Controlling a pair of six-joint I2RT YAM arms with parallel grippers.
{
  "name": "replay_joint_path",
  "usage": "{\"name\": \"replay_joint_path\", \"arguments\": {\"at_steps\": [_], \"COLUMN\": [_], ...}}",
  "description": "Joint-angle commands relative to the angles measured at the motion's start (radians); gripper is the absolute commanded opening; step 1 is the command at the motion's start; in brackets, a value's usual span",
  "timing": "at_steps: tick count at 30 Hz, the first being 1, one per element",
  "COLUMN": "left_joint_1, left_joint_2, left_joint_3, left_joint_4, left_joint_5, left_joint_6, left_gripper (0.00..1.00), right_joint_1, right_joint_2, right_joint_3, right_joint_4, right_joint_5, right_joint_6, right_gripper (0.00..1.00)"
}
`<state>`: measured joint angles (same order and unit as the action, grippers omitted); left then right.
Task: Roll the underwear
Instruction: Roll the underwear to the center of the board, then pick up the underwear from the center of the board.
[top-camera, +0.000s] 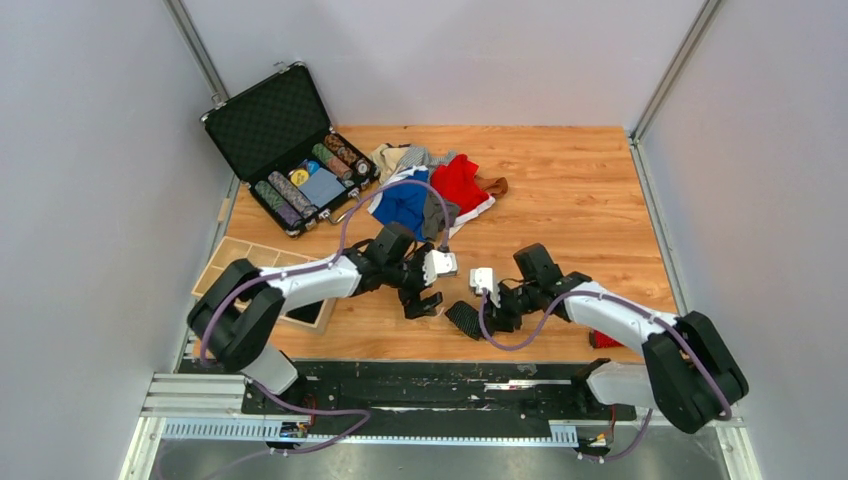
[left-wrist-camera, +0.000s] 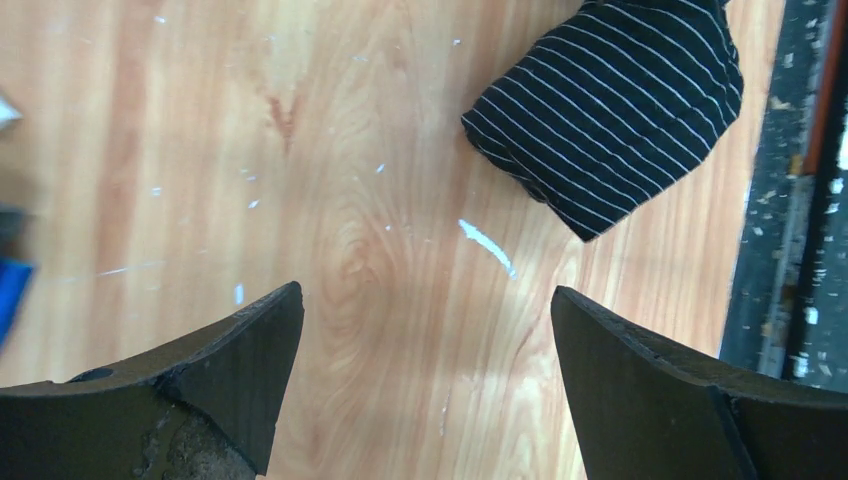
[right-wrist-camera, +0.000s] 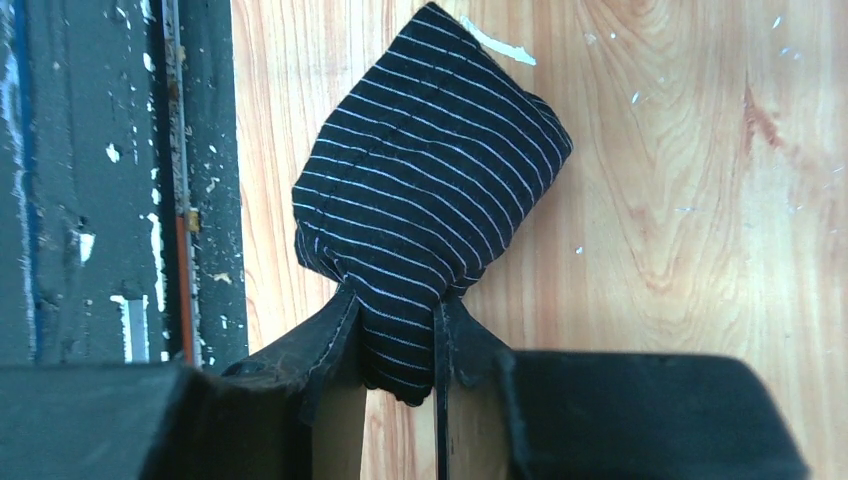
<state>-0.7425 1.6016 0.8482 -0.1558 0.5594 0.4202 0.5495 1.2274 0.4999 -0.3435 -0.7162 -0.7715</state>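
Note:
My left gripper should move about 9 cm to the right and about 2 cm down toward the underwear (top-camera: 465, 318) (left-wrist-camera: 608, 112) first. The underwear is beyond my left gripper's fingers, so they would miss it if they closed now.
A black underwear with thin white stripes (right-wrist-camera: 430, 190), folded into a compact bundle, lies near the table's front edge (top-camera: 463, 318). My right gripper (right-wrist-camera: 397, 330) is shut on one corner of it, the cloth pinched between both fingers. My left gripper (left-wrist-camera: 425, 340) hangs wide open over bare wood, with the striped underwear (left-wrist-camera: 610, 110) lying apart from it to the upper right. A pile of other underwear (top-camera: 440, 190) in blue, red, grey and beige lies at the back middle of the table.
An open black case (top-camera: 285, 145) with striped poker chips stands at the back left. A wooden compartment tray (top-camera: 240, 262) lies at the left edge, partly under my left arm. A small red thing (top-camera: 604, 340) shows by the right arm. A black rail (top-camera: 420, 385) runs along the front.

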Motion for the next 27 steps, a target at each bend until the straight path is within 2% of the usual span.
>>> {"name": "replay_joint_path", "arguments": {"at_steps": [1,4,8,14,22,27], "left_joint_1": [-0.090,-0.160,-0.253,-0.318,-0.321,-0.321], "left_joint_2": [-0.178,-0.220,-0.185,-0.019,0.072,0.084], "left_joint_3": [-0.091,-0.160,-0.181,-0.143,-0.149,-0.139], "left_joint_4": [0.213,0.286,0.369,0.500,0.531,0.550], "left_joint_5": [-0.222,-0.222,-0.210,-0.281,-0.338,-0.324], "left_joint_6": [0.118,0.317,0.463,0.488,0.523,0.506], "left_gripper": [1.00,1.00,1.00,1.00,0.90,0.83], "right_joint_1": [-0.050,-0.118,-0.206,-0.283,-0.334,-0.360], "right_joint_2": [0.127,0.262,0.471,0.739,0.916,1.001], "right_joint_3": [0.048,0.133,0.307,0.530,0.679,0.743], "right_joint_4": [-0.185,-0.224,-0.362,-0.577,-0.724,-0.777], "right_joint_5": [-0.101,-0.142,-0.225,-0.307,-0.345,-0.365], "right_joint_6": [0.045,0.039,0.039,0.020,0.024,0.053], "right_gripper": [0.00,0.00,0.00,0.00,0.00,0.00]}}
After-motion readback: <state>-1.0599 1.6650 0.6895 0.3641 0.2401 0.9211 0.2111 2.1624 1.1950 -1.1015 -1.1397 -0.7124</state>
